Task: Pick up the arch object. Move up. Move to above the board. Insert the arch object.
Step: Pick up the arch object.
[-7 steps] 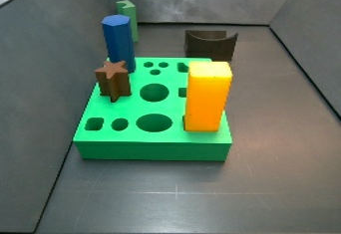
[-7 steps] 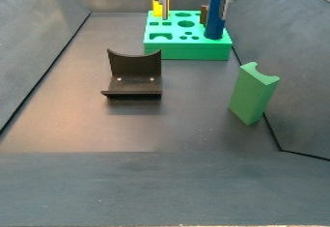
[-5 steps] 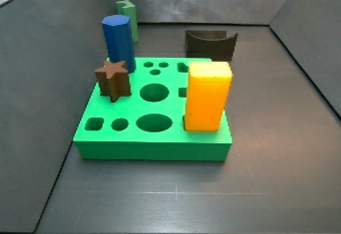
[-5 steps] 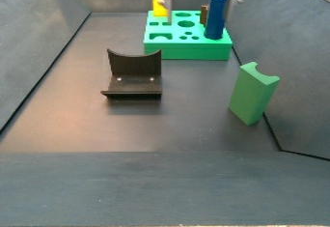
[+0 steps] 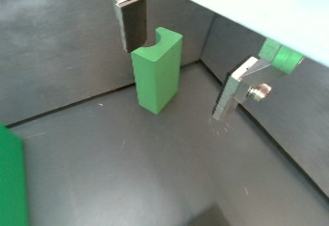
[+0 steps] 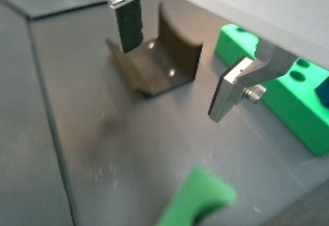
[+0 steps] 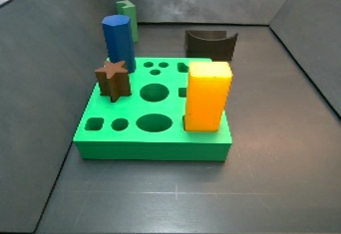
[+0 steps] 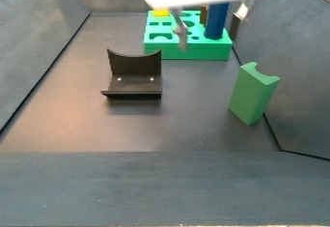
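Note:
The arch object needs to be inserted into the board point(image 7: 167, 128), so my gripper will next pick up the green block by its notched top end point(image 7: 127, 7).
The arch object point(image 5: 157, 71) is a narrow dull-green block standing upright on the dark floor by a wall, cutout on top. It also shows in both side views point(image 8: 254, 93) point(image 7: 126, 10). My gripper point(image 5: 178, 80) is open and empty, above the floor. In that wrist view the arch lies between the fingers point(image 5: 131, 23), close to one and touching neither. In a side view the gripper point(image 8: 213, 34) hangs between the board and the arch. The bright green board point(image 7: 167, 128) point(image 8: 175, 49) has round and shaped holes.
On the board stand a blue prism point(image 7: 118, 39), an orange block point(image 7: 208, 96) and a brown star point(image 7: 112, 79). The dark fixture point(image 8: 131, 74) point(image 6: 161, 62) stands on the floor apart from board and arch. Grey walls enclose the floor.
In a side view my gripper, earlier just a tip at the top edge, has come well into view, moving away from the board toward the arch. The pieces have not moved.

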